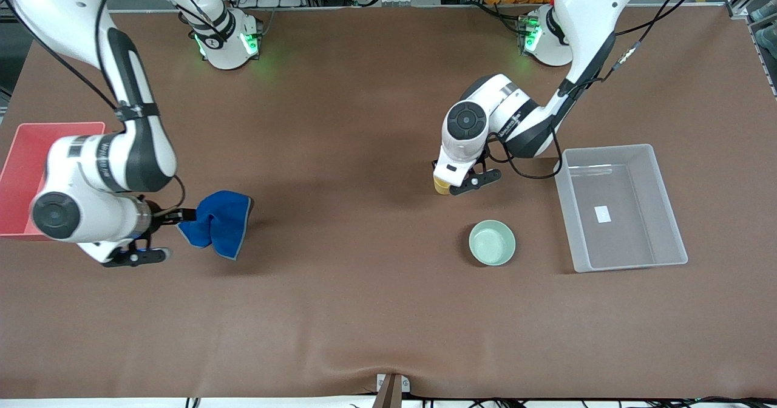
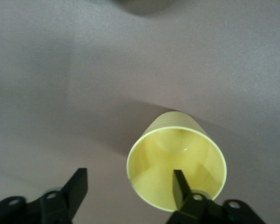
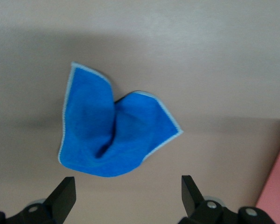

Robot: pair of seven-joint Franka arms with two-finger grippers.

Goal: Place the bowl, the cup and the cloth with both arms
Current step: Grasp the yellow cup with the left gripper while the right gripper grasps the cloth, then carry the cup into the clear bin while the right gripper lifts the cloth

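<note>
The blue cloth is meant for the red bin [image 1: 28,161], so the right gripper should grab it by its bunched middle fold [image 1: 214,221] next.
The yellow cup [image 1: 441,186] stands upright near the table's middle, mostly hidden under the left arm's wrist. My left gripper [image 1: 448,181] is open right over it. In the left wrist view [image 2: 129,189] one finger [image 2: 178,186] is inside the cup [image 2: 177,154] and the other [image 2: 76,187] is outside, straddling its wall. The mint green bowl [image 1: 491,243] sits empty, nearer to the front camera than the cup. The blue cloth [image 1: 216,223] lies bunched up toward the right arm's end. My right gripper [image 1: 179,216] is open beside it, and in the right wrist view [image 3: 127,193] the cloth [image 3: 112,140] lies just past the fingertips.
A clear plastic bin [image 1: 666,214] stands empty at the left arm's end, beside the bowl. A red bin [image 1: 18,177] stands at the right arm's end, partly hidden by the right arm, and its edge shows in the right wrist view [image 3: 277,186].
</note>
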